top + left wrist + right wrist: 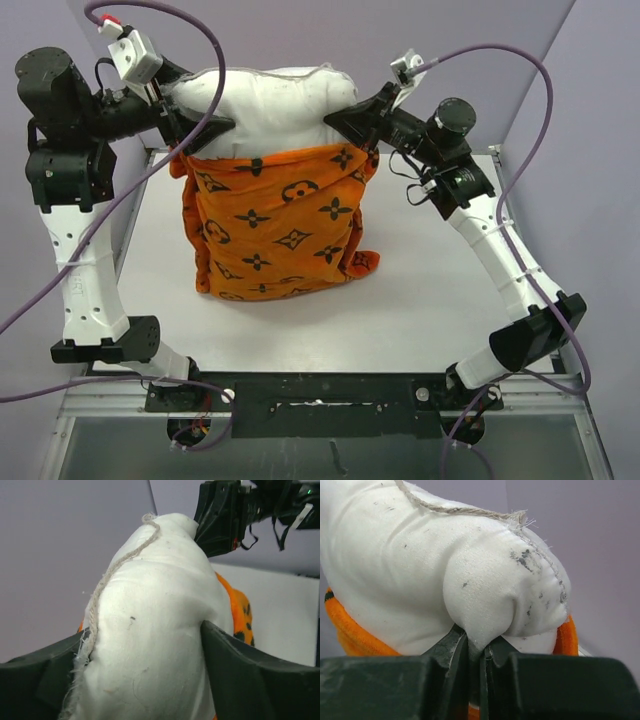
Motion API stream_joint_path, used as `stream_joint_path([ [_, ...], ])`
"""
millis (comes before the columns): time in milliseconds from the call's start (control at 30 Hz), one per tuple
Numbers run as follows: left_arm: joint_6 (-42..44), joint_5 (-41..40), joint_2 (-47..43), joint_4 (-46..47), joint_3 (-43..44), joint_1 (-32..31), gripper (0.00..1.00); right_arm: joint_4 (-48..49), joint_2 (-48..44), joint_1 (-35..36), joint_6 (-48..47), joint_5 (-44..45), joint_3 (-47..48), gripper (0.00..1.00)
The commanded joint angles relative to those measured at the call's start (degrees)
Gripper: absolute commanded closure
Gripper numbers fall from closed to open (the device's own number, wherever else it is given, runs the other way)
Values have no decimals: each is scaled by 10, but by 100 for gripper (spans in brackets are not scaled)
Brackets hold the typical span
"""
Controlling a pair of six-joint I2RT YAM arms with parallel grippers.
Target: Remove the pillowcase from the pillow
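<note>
The left gripper grabs the pillow by its bare top corner next, to leave the orange pillowcase free to be pulled off.
The white pillow stands upright at the back of the table, its top half bare. The orange pillowcase with dark motifs covers its lower half, bunched at the bottom right. My left gripper is at the pillow's top left corner; in the left wrist view its jaws stand wide apart, open, with the pillow bulging between and touching both fingers. My right gripper is at the top right corner, shut on a pinch of the pillow. Orange pillowcase edge shows below.
The white table extends in front of and to the right of the pillow. Purple walls close in behind and on both sides. Purple cables loop over each arm. A metal rail runs along the near edge.
</note>
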Motion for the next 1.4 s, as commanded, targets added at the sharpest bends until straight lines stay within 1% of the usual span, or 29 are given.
stream_joint_path([
  [0,63,27,-32,-21,21,-2,19,-34,-1,44,-56,58,55,100],
  [33,74,27,-29,-26,30,-2,7,-50,1,58,-81,79,68,100],
  [67,80,24,-26,-25,38,-3,3,-62,4,69,-117,101,80,100],
  [200,80,9,-20,1,64,-3,2,-109,27,110,-219,218,159,100],
  [267,77,0,-16,13,76,-3,2,-129,45,137,-286,287,201,100],
  [333,67,-32,-22,51,64,-3,2,-125,56,161,-342,346,222,100],
  [367,62,-62,-35,88,46,-3,2,-113,56,171,-360,368,224,100],
  [467,52,-207,-77,245,-55,-3,2,-75,42,172,-376,396,210,100],
  [500,59,-244,-83,281,-75,-3,2,-67,37,172,-378,401,208,100],
  [567,64,-295,-82,303,-79,-3,2,-64,32,173,-381,396,207,100],
  [667,60,-316,-84,318,-85,-2,2,-68,31,178,-382,391,207,100],
  [733,43,-294,-94,341,-102,-2,2,-66,30,183,-381,387,203,100],
  [767,39,-250,-92,324,-93,-2,2,-66,30,185,-377,373,202,100],
  [833,30,-143,-76,252,-48,-3,2,-72,34,187,-360,336,205,100],
  [867,24,-68,-64,214,-23,-3,2,-80,40,188,-353,314,211,100],
  [900,23,-16,-49,173,5,-3,2,-86,46,191,-344,297,218,100],
  [933,26,24,-36,132,32,-5,2,-90,51,194,-336,279,224,100],
  [967,27,46,-22,96,58,-10,2,-93,58,198,-331,264,230,100],
  [1067,25,68,19,26,122,-11,2,-100,71,215,-325,241,237,100],
  [1167,42,79,55,-38,179,-5,2,-100,76,228,-317,221,230,100],
  [1267,90,73,56,-85,173,-3,2,-110,81,249,-326,214,228,100],
  [1367,177,39,58,-167,172,-3,2,-109,74,257,-329,207,216,100],
])
